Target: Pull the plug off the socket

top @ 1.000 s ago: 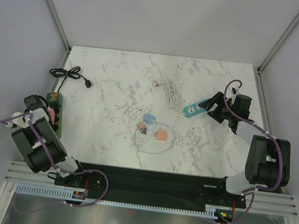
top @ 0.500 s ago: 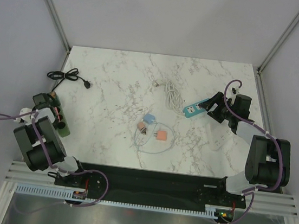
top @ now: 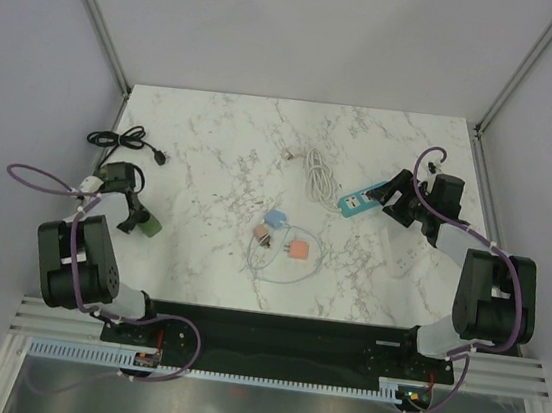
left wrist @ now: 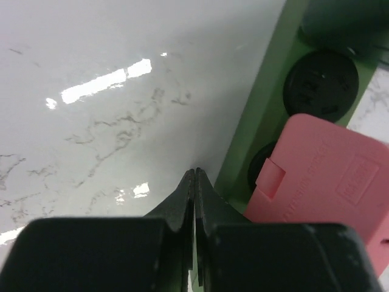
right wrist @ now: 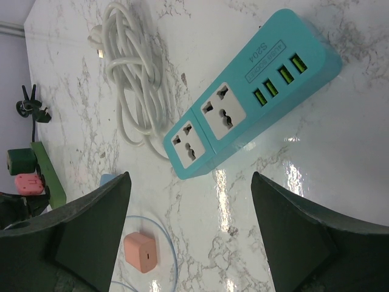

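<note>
The left gripper's fingers are shut and empty beside the pink plug [left wrist: 325, 176], so lifting now would leave the plug in its socket.
The socket is a green power strip [left wrist: 273, 103]. A pink plug [left wrist: 322, 176] sits in it beside an empty black outlet [left wrist: 321, 85]. My left gripper [left wrist: 196, 173] is shut with nothing between its fingers, its tips at the strip's edge next to the pink plug. From above, the left gripper [top: 136, 218] covers most of the green strip [top: 150, 225]. The right wrist view shows the strip [right wrist: 48, 176] far off, with the pink plug [right wrist: 27, 182] and a dark green plug [right wrist: 21, 161] on it. My right gripper [top: 390, 195] stands open over the marble.
A teal power strip [top: 359, 201] lies just ahead of the right gripper, with its white cable [top: 316, 171] coiled behind. A pink charger [top: 297, 250], a light-blue cable loop [top: 278, 272] and a blue adapter [top: 275, 217] lie mid-table. A black cable [top: 123, 136] is at the left.
The left arm has swung from the table's left edge inward over the marble. The green strip has turned and slid to the right with it. The right arm has not moved.
</note>
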You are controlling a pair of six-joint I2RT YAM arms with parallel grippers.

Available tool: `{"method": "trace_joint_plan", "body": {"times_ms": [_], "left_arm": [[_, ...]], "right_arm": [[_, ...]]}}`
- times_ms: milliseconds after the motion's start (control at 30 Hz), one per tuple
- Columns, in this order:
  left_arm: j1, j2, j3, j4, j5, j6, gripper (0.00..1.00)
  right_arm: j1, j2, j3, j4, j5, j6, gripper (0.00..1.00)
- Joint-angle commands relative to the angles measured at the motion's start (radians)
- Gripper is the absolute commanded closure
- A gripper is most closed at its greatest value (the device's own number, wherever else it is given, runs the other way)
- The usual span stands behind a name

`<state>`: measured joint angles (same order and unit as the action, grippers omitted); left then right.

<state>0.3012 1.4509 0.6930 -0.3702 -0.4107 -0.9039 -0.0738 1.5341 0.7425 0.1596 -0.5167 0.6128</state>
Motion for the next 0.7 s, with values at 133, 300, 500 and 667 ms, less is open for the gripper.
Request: {"method": "trace_joint_plan", "body": {"times_ms": [133,300,500,667], "left_arm": [[-0.175,0.054,0.042,0.076,0.269,0.069,0.98],[-0.261,-0.027,0.042,0.071,0.285,0.141,0.98],[-0.289,-0.249,0.011,-0.002,0.279,0.168,0.98],[-0.29,-0.411,0.019,-0.07,0.288,0.194,0.98]], "right_arm": [[0.005,0.001,0.024,0.009,0.014,-0.028,0.12],[0.009,0.003,0.028,0.008,0.02,-0.045,0.11],[0.054,-0.018,0.041,-0.025,0.075,-0.088,0.06],[0.118,-0.046,0.102,-0.141,0.191,-0.174,0.03]]}}
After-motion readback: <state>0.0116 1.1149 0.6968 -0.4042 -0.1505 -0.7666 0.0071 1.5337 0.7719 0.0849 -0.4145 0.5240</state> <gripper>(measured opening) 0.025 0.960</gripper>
